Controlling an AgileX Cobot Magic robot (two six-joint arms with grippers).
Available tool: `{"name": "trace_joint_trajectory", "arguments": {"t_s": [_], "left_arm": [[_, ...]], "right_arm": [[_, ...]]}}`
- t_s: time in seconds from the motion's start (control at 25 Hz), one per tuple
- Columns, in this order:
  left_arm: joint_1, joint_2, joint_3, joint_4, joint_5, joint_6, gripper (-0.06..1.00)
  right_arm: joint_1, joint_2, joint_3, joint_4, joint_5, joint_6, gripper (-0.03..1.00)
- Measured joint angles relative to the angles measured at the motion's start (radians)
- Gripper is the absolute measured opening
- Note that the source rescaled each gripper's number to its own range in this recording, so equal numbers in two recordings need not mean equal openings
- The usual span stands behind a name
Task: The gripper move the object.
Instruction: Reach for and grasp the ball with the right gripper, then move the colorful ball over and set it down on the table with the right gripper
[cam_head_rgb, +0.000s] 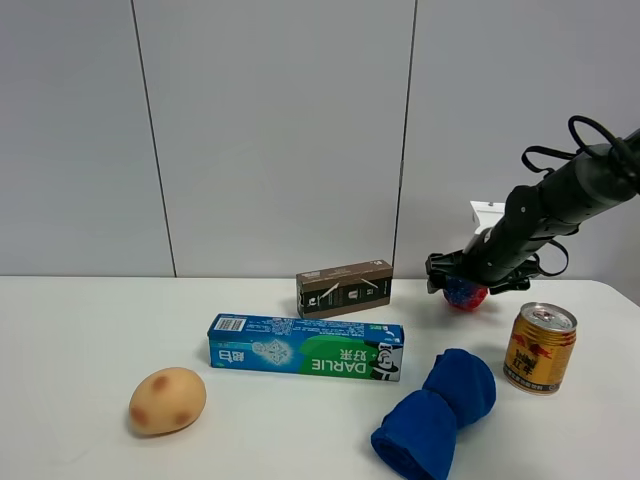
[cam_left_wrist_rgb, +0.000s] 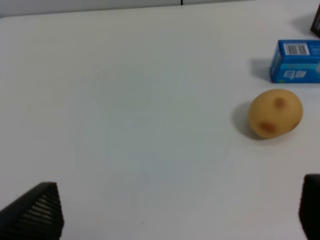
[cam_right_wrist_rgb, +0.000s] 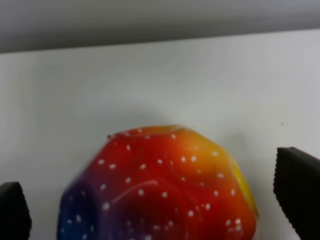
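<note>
The small ball needs to move across the white table. My right gripper next needs to grab the ball by its red and blue sides.
The small ball, mottled red and blue with white specks, sits on the white table at the back right. My right gripper, a black claw on a dark arm, is lowered over it. In the right wrist view the ball fills the space between the two black fingertips, which stand apart at either side without touching it. My left gripper is open and empty over bare table; it does not show in the exterior high view.
A gold and red drink can stands just in front of the ball. A blue rolled cloth, a blue-green toothpaste box, a brown box and a tan spotted potato-like lump lie on the table.
</note>
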Motion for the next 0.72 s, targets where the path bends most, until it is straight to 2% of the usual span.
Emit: {"name": "trace_joint_trajectory", "arguments": {"t_s": [0.04, 0.12, 0.2, 0.24, 0.48, 0.72], "left_arm": [[0.000, 0.000, 0.000, 0.000, 0.000, 0.000, 1.00], [0.000, 0.000, 0.000, 0.000, 0.000, 0.000, 1.00], [0.000, 0.000, 0.000, 0.000, 0.000, 0.000, 1.00], [0.000, 0.000, 0.000, 0.000, 0.000, 0.000, 1.00], [0.000, 0.000, 0.000, 0.000, 0.000, 0.000, 1.00], [0.000, 0.000, 0.000, 0.000, 0.000, 0.000, 1.00]], "right_arm": [[0.000, 0.001, 0.000, 0.000, 0.001, 0.000, 0.95], [0.002, 0.001, 0.000, 0.000, 0.001, 0.000, 0.66], [0.003, 0.001, 0.000, 0.000, 0.003, 0.000, 0.15], [0.003, 0.001, 0.000, 0.000, 0.006, 0.000, 0.00], [0.003, -0.015, 0.000, 0.000, 0.036, 0.000, 0.02], [0.020, -0.174, 0.000, 0.018, 0.105, -0.010, 0.02]]}}
